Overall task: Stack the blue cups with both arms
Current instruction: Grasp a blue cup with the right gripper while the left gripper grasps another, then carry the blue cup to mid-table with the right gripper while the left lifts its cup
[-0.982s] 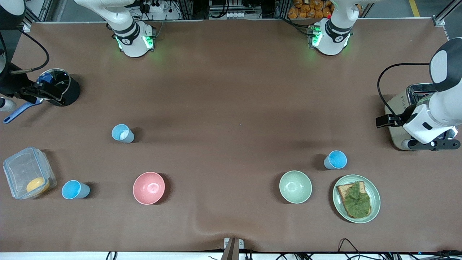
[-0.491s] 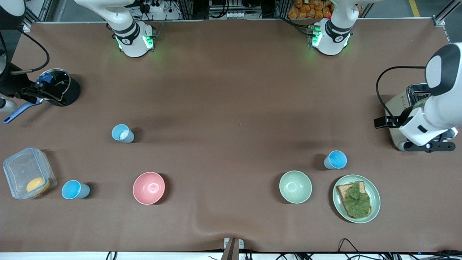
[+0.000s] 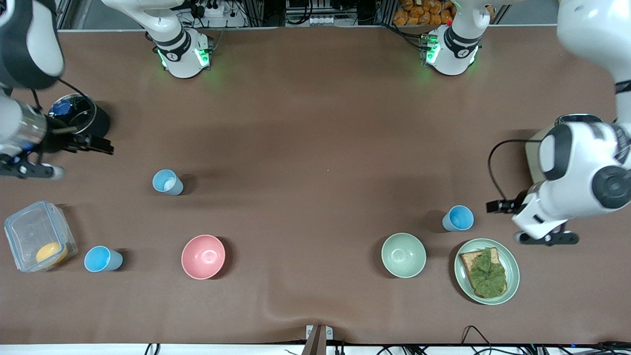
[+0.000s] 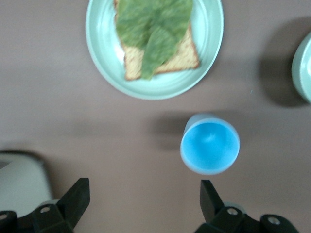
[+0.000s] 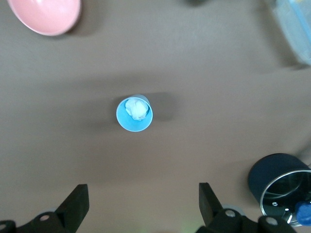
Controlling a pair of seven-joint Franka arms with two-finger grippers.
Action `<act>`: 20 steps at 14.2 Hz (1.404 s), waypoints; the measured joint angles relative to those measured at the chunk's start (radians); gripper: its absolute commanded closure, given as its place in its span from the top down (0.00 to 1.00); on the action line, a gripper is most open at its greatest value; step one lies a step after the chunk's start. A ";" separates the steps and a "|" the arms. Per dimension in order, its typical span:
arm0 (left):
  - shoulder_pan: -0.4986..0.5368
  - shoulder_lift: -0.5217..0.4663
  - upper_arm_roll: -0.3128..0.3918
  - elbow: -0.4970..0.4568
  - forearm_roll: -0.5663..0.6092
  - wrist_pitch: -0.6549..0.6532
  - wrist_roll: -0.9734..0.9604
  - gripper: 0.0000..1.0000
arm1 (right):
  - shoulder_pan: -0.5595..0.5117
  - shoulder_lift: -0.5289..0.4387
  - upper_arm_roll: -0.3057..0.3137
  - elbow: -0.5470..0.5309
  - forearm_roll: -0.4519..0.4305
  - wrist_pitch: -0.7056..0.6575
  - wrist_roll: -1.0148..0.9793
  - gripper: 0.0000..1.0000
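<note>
My right gripper should next grab the whitish-inside cup's rim to stack the blue cups.
Three light-blue cups stand upright on the brown table. One with a whitish inside (image 3: 167, 182) is toward the right arm's end and shows in the right wrist view (image 5: 134, 114). A second (image 3: 102, 259) stands beside the clear container. A third (image 3: 458, 218) stands by the plate and shows in the left wrist view (image 4: 210, 144). My left gripper (image 3: 544, 239) hangs open and empty (image 4: 143, 204) beside the third cup. My right gripper (image 3: 27, 171) hangs open and empty (image 5: 142, 204) between the black pot and the container, apart from the whitish cup.
A pink bowl (image 3: 203, 256) and a pale green bowl (image 3: 403, 255) sit near the front. A plate (image 3: 512, 268) holds bread with lettuce. A clear container (image 3: 29, 231) holds an orange thing. A black pot (image 3: 96, 121) and a toaster (image 3: 535, 148) stand at the table's ends.
The left arm has swung from over the toaster to beside the cup by the plate. The right arm has moved lower near the black pot. The cups have not moved.
</note>
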 measured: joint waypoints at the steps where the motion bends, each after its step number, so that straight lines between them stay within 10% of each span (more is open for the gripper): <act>1: -0.007 0.022 -0.002 0.005 0.000 0.032 -0.016 1.00 | 0.000 0.038 0.000 -0.005 0.000 0.010 0.000 1.00; 13: -0.018 0.152 -0.004 0.009 -0.068 0.084 -0.080 1.00 | 0.002 0.368 0.002 -0.085 0.070 0.262 -0.035 0.99; 17: -0.013 0.182 -0.004 0.009 -0.068 0.085 -0.080 1.00 | -0.006 0.393 -0.004 -0.119 0.085 0.300 -0.093 0.00; 20: -0.014 0.210 -0.005 0.009 -0.068 0.110 -0.080 1.00 | -0.007 0.393 -0.004 -0.118 0.088 0.300 -0.096 0.00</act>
